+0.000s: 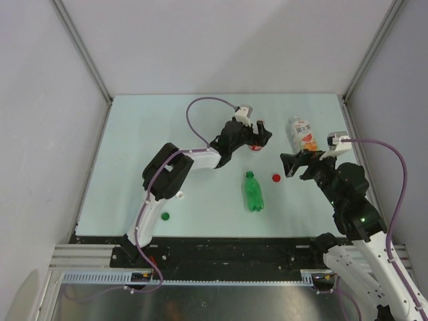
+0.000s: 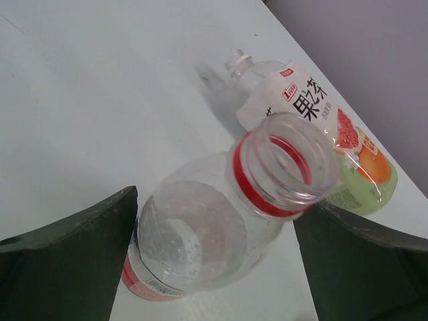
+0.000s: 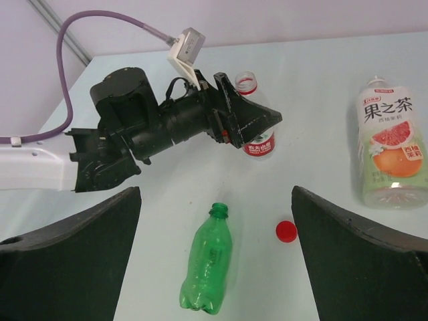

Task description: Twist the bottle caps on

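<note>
My left gripper's fingers extend beyond the sides of the slim bottle's body point(image 2: 196, 227), so my left gripper closes now. Closing now would catch the bottle.
The slim clear bottle point(image 2: 214, 234) with a red neck ring and red-white label stands upright and uncapped point(image 3: 259, 142). My left gripper point(image 2: 215, 221) is open and straddles its body point(image 1: 257, 138). The wider clear bottle point(image 1: 302, 134) lies uncapped at the back right point(image 2: 314, 114). The small green bottle point(image 1: 252, 192) lies uncapped mid-table point(image 3: 206, 267). The red cap point(image 1: 276, 178) lies to the right of it point(image 3: 286, 231). The green cap point(image 1: 165, 215) lies near the left arm's base. My right gripper point(image 1: 294, 164) is open and empty, above the red cap and green bottle point(image 3: 215, 190). I cannot make out the white cap.
White walls and metal posts enclose the pale green table point(image 1: 134, 134) on three sides. The left arm point(image 1: 167, 167) stretches across the middle toward the back. The wider bottle lies close to the right wall.
</note>
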Robot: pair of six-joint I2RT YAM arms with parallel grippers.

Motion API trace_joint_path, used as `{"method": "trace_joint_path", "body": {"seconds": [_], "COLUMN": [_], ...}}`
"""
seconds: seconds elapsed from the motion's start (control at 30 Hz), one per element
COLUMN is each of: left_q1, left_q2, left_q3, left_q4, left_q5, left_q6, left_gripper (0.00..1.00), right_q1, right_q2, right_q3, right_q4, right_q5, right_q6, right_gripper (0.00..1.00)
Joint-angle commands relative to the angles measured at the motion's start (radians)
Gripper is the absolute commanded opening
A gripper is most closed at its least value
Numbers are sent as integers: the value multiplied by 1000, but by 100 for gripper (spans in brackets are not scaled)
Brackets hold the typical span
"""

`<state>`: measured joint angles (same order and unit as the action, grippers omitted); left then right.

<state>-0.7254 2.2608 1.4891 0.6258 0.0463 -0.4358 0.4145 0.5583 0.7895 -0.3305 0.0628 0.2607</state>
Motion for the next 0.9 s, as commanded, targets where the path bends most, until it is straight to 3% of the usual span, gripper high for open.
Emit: {"method": "trace_joint_path", "body": {"seconds": [0.0, 0.23, 0.4, 0.53, 0.67, 0.77, 0.87], "left_q1": [13, 9, -3, -3, 7, 9, 8], "left_q2": [31, 23, -74, -245, -467, -579, -633], "left_q3": [60, 54, -12, -116, -277, -346, -379], "left_q4": [41, 40, 38, 7, -143, -280, -400], "left_q5": [8, 9, 36, 239, 461, 641, 820], "left_q6": [-68, -51, 14, 130, 264, 313, 340], "left_gripper": [96, 61, 54, 51, 49, 50, 49], "right_q1": [-5, -5, -5, -5, -5, -6, -6], "right_q2": [-31, -79, -46, 15, 66, 105, 161], "right_q3": [57, 66, 67, 98, 140, 151, 172], "right_q4": [28, 26, 14, -16, -66, -51, -23], "right_q5": [-20, -4, 28, 33, -6, -182, -475], "right_q6": [-2, -8, 4, 35, 47, 9, -20], "right_gripper": [99, 99, 99, 99, 99, 97, 95]}}
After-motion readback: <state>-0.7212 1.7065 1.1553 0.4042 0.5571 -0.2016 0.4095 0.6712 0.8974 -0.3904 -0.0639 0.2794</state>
